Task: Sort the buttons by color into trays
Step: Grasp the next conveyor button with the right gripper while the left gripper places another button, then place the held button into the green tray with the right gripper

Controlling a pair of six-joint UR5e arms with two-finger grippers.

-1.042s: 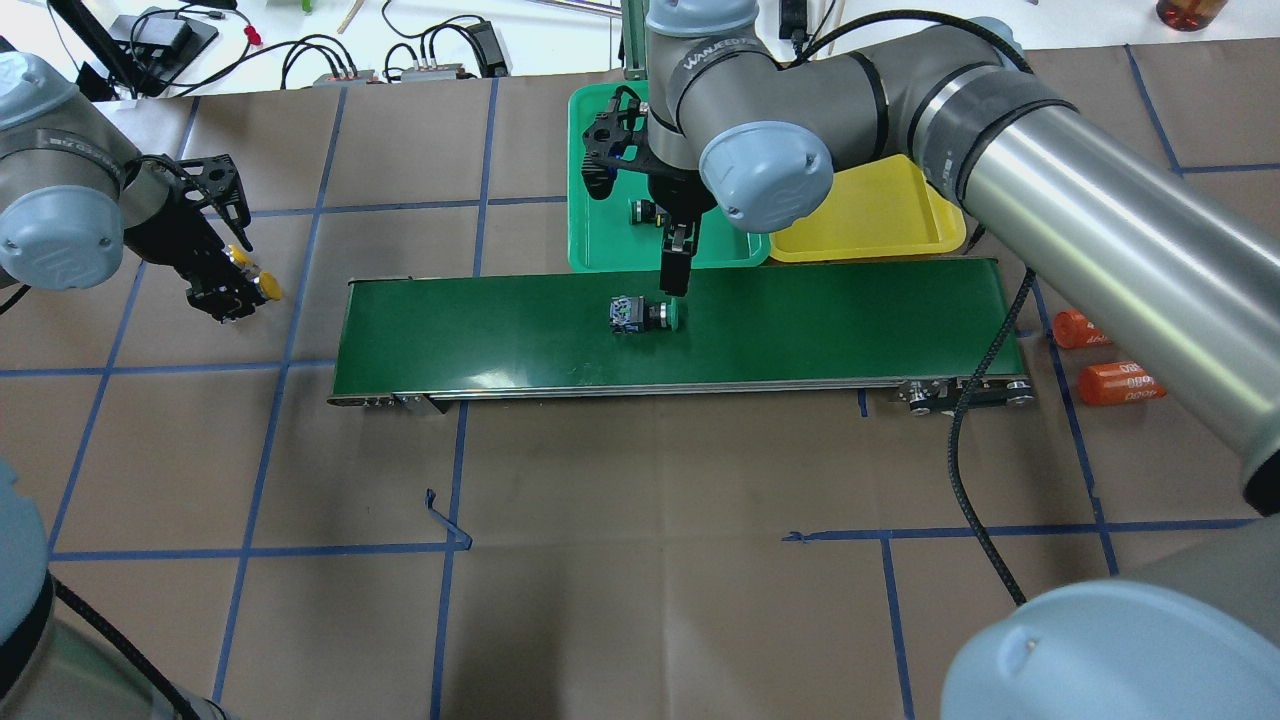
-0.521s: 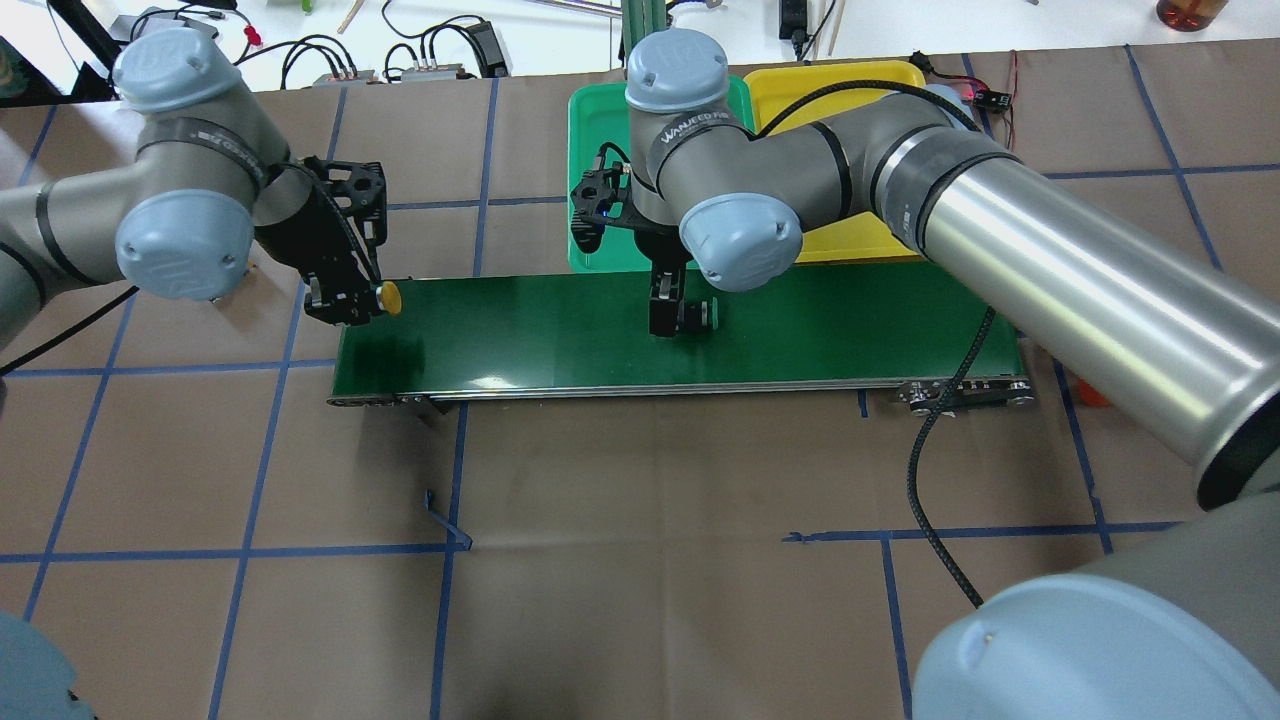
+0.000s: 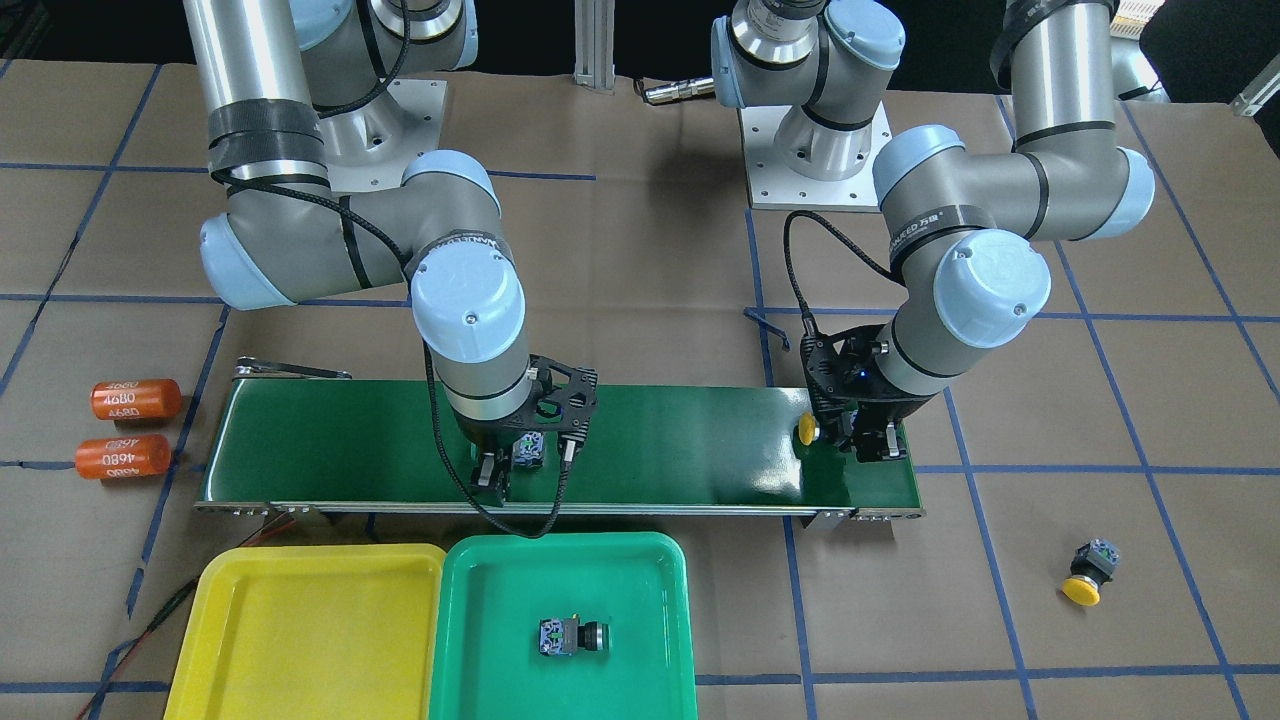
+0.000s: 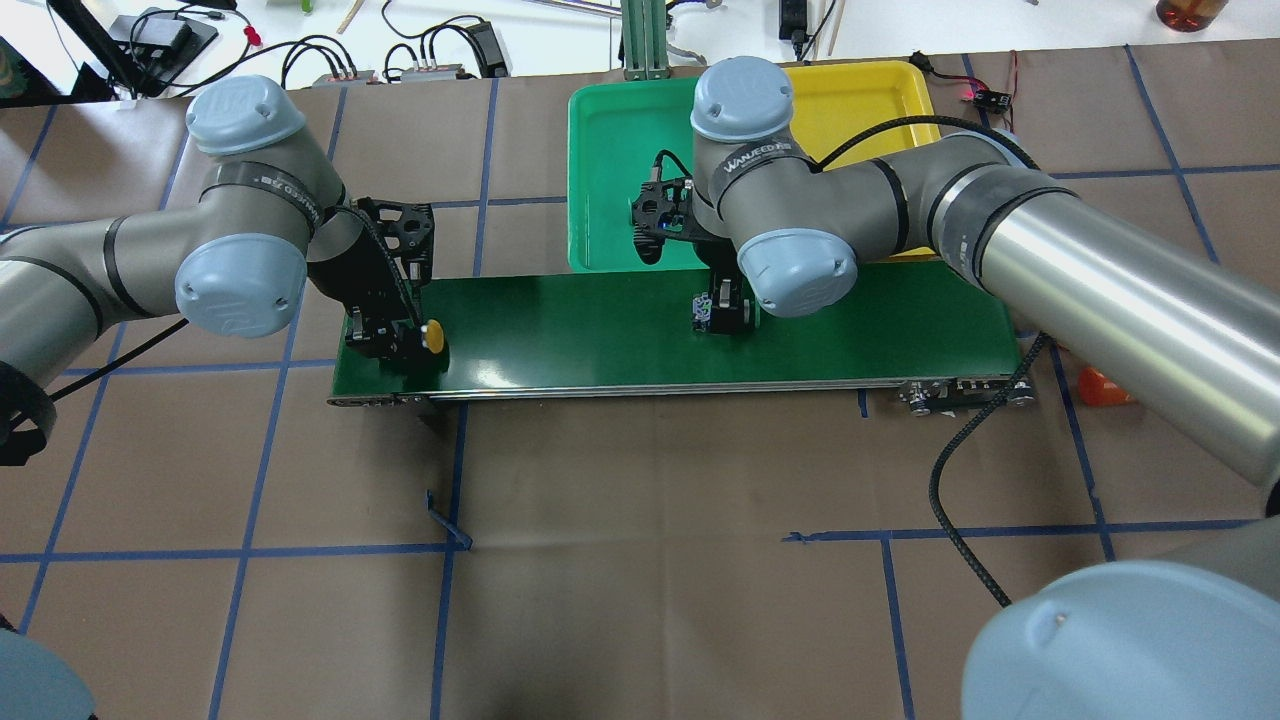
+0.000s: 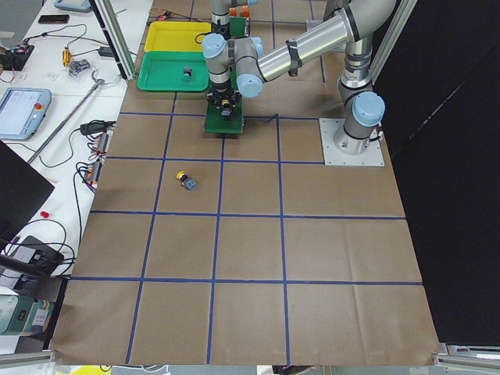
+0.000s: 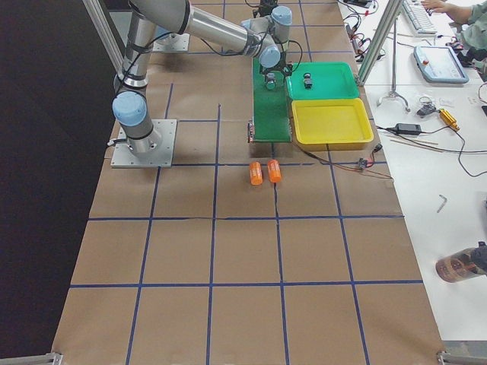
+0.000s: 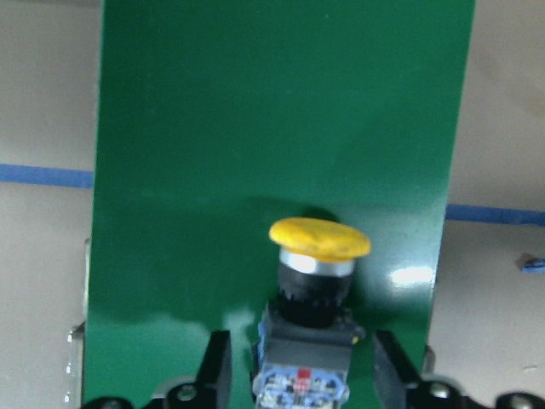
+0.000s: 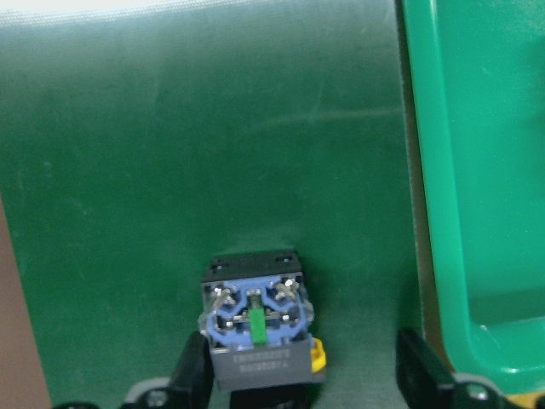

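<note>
This button needs to go into the green tray, so my right gripper will grab it by its switch housing (image 8: 262,362) next.
My left gripper (image 4: 405,340) sits low over the conveyor belt's (image 4: 580,330) left end. A yellow-capped button (image 7: 318,239) lies between its fingers with a slim gap on each side, so it is open. My right gripper (image 4: 722,312) is open around a button (image 8: 255,328) at mid-belt. Its terminal block faces the wrist camera, it rests against one finger, and its cap is hidden. A green-capped button (image 3: 570,636) lies in the green tray (image 3: 480,620). The yellow tray (image 3: 300,630) holds nothing. Another yellow button (image 3: 1085,575) lies on the table.
Two orange cylinders (image 3: 135,398) marked 4680 lie on the table past the belt's end on the robot's right. The trays sit side by side along the belt's far edge. Cables and devices line the table's far side.
The left arm carried the yellow button from the table onto the belt's left end and its fingers now stand off it. The green button rode rightward on the belt, and the right gripper dropped around it.
</note>
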